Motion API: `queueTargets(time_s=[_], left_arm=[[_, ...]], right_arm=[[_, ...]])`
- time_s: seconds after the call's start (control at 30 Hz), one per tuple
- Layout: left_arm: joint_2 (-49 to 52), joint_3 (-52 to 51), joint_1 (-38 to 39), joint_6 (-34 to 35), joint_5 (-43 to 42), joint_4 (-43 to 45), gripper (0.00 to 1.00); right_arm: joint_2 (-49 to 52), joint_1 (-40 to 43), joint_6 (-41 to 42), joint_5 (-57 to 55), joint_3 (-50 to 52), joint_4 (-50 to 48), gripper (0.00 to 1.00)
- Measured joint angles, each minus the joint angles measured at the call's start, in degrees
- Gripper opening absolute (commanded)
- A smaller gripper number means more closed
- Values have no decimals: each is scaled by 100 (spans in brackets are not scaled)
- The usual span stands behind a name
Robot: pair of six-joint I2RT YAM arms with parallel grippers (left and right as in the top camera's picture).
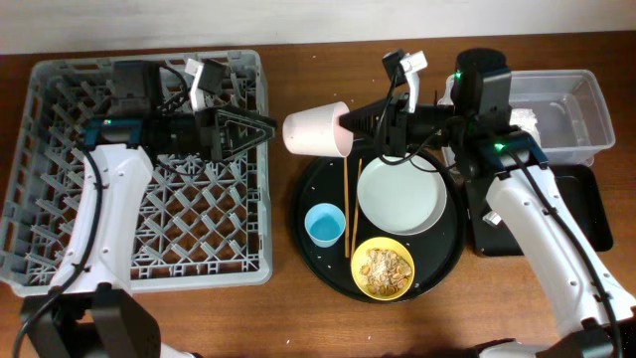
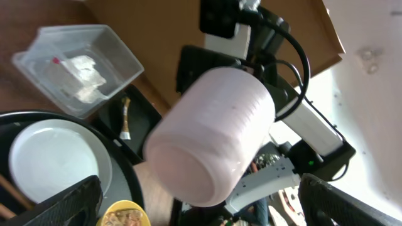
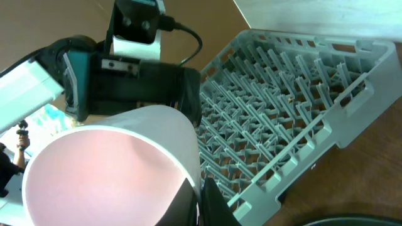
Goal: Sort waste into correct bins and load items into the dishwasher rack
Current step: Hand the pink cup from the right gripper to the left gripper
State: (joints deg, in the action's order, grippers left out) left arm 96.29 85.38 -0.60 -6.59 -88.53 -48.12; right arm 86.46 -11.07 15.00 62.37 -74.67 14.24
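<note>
The small pink cup should go into the dishwasher rack with its opening first, so its rim should stay free. My left gripper needs to grab the small pink cup around its base end (image 1: pixel 292 133) (image 2: pixel 182 171) next.
My right gripper (image 1: pixel 345 123) is shut on the rim of the small pink cup (image 1: pixel 314 130) and holds it on its side above the gap between the grey dishwasher rack (image 1: pixel 60 209) and the round tray. The right wrist view shows the fingers (image 3: pixel 201 202) pinching the cup wall (image 3: pixel 107 169). My left gripper (image 1: pixel 266 128) is open and empty, pointing at the cup's base from over the rack. In the left wrist view the cup (image 2: pixel 213 135) hangs just beyond the spread jaws (image 2: pixel 204 210). The napkin (image 1: pixel 524 117) lies in the clear tub (image 1: pixel 586 99).
The round black tray (image 1: pixel 452 249) holds the light-blue cup (image 1: pixel 324 224), chopsticks (image 1: pixel 346 204), pale plate (image 1: pixel 400 194) and yellow bowl (image 1: pixel 383 268) with food scraps. The black rectangular tray (image 1: pixel 591 214) sits at the right with a small brownish item (image 2: pixel 125 116) in it.
</note>
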Motion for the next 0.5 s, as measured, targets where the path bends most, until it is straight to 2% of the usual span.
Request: queueTargets(time_s=[0.13,0.5], left_arm=[[0,0,396,-52,-22,136,99],[0,0,402,-94,-24,212,99]], right_arm=[[127,-192,131,11,0,-328,4],[127,-354,455,-44,0,-852,4]])
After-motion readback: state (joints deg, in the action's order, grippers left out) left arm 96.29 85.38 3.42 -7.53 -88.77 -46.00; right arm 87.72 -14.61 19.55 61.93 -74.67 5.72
